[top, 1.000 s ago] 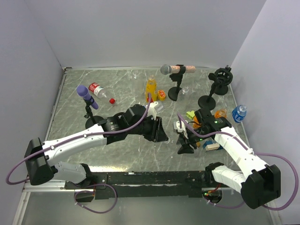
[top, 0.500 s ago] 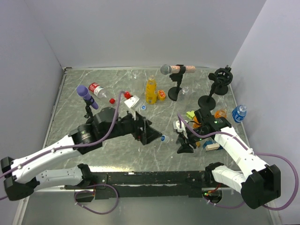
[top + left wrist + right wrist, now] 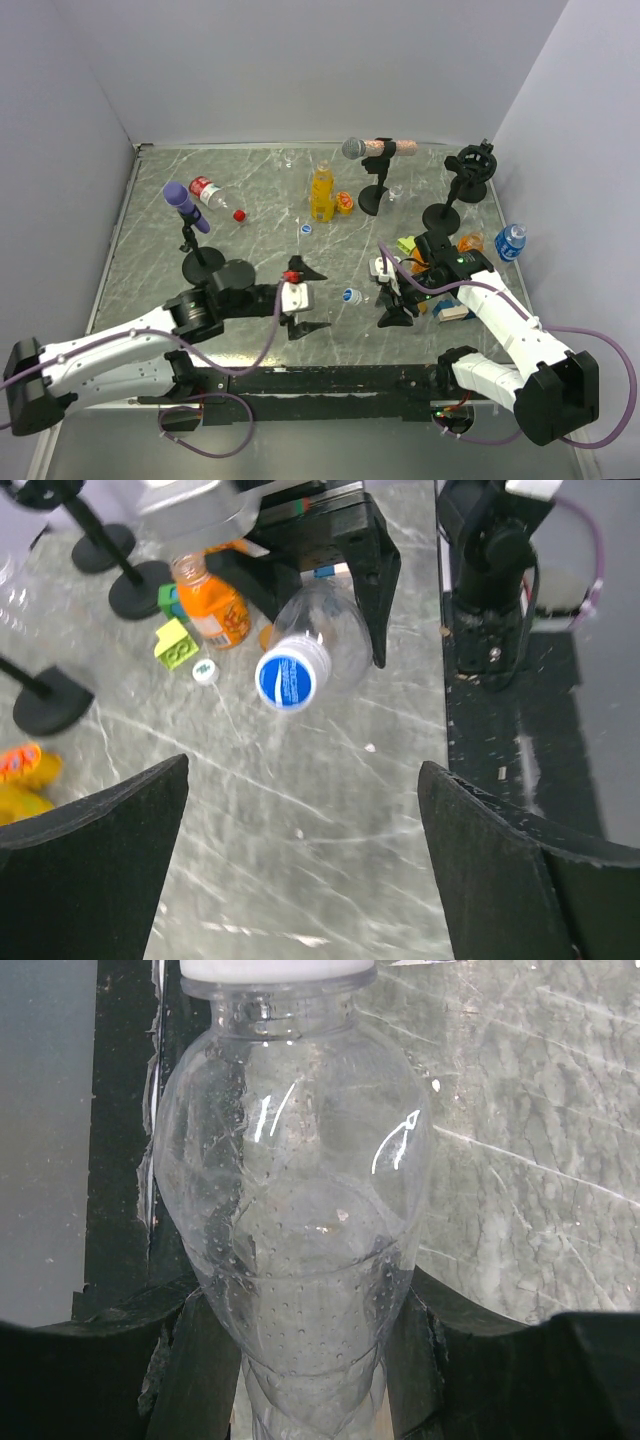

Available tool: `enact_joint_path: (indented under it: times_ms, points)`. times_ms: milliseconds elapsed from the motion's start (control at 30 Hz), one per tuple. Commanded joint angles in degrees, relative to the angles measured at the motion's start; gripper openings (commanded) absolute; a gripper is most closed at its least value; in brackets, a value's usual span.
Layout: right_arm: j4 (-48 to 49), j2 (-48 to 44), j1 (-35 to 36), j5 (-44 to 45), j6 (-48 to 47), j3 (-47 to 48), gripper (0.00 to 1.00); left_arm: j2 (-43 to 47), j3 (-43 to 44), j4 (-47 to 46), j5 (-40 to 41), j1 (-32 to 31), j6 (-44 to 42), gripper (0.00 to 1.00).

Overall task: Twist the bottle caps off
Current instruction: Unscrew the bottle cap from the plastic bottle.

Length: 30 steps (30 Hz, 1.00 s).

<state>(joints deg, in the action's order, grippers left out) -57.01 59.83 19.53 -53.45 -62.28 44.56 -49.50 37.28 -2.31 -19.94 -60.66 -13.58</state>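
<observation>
My left gripper grips the blue-and-white cap by its rim (image 3: pixel 352 296) (image 3: pixel 293 674) next, facing the cap's top head-on, to unscrew the bottle in my other gripper.
My right gripper (image 3: pixel 394 304) (image 3: pixel 300 1360) is shut on a clear bottle (image 3: pixel 300 1210), held level above the table with its blue-and-white cap (image 3: pixel 349 296) (image 3: pixel 292 677) pointing left. My left gripper (image 3: pixel 305 298) (image 3: pixel 305 860) stands open and empty just left of that cap, a short gap away. A yellow-orange juice bottle (image 3: pixel 321 192) stands at the back middle. A small blue cap (image 3: pixel 306 229) lies in front of it. A red-labelled clear bottle (image 3: pixel 207 190) lies at the back left, with a red cap (image 3: pixel 239 214) beside it. A small blue-labelled bottle (image 3: pixel 511 241) is at the far right.
Four microphone stands rise from the table: a purple one (image 3: pixel 185 207) at the left, a grey-and-pink one (image 3: pixel 375 148) at the back, two black ones at the right. Toy blocks (image 3: pixel 408 245), a small orange bottle (image 3: pixel 215 605) and a white cap (image 3: pixel 205 670) cluster behind my right gripper.
My left gripper opened and drew back to the left from the cap of the clear bottle in my right gripper. A small blue cap now lies in front of the yellow-orange juice bottle. The right arm held still.
</observation>
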Motion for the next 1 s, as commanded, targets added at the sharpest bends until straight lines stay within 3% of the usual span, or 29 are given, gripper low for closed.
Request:
enact_joint_path:
  times_ms: [0,200,400,733,967]
  points:
    - [1.0,0.2,0.4,-2.0,-1.2,0.1,0.19,-7.7,5.5,-5.2,-6.9,0.4,-10.5,0.96]
    - [1.0,0.1,0.2,-1.9,-1.1,0.1,0.19,-14.0,8.9,-6.1,-11.2,1.2,-10.8,0.86]
    - [0.9,0.0,0.3,-2.0,-1.2,0.1,0.19,-17.6,11.9,-4.2,-13.4,2.4,-10.4,0.63]
    - [0.9,-0.1,0.3,-1.9,-1.3,0.1,0.19,-18.7,12.5,-3.9,-15.0,2.7,-9.4,0.51]
    - [0.9,-0.1,0.3,-1.8,-1.2,0.0,0.19,-19.1,13.2,-3.8,-16.0,2.8,-6.3,0.27]
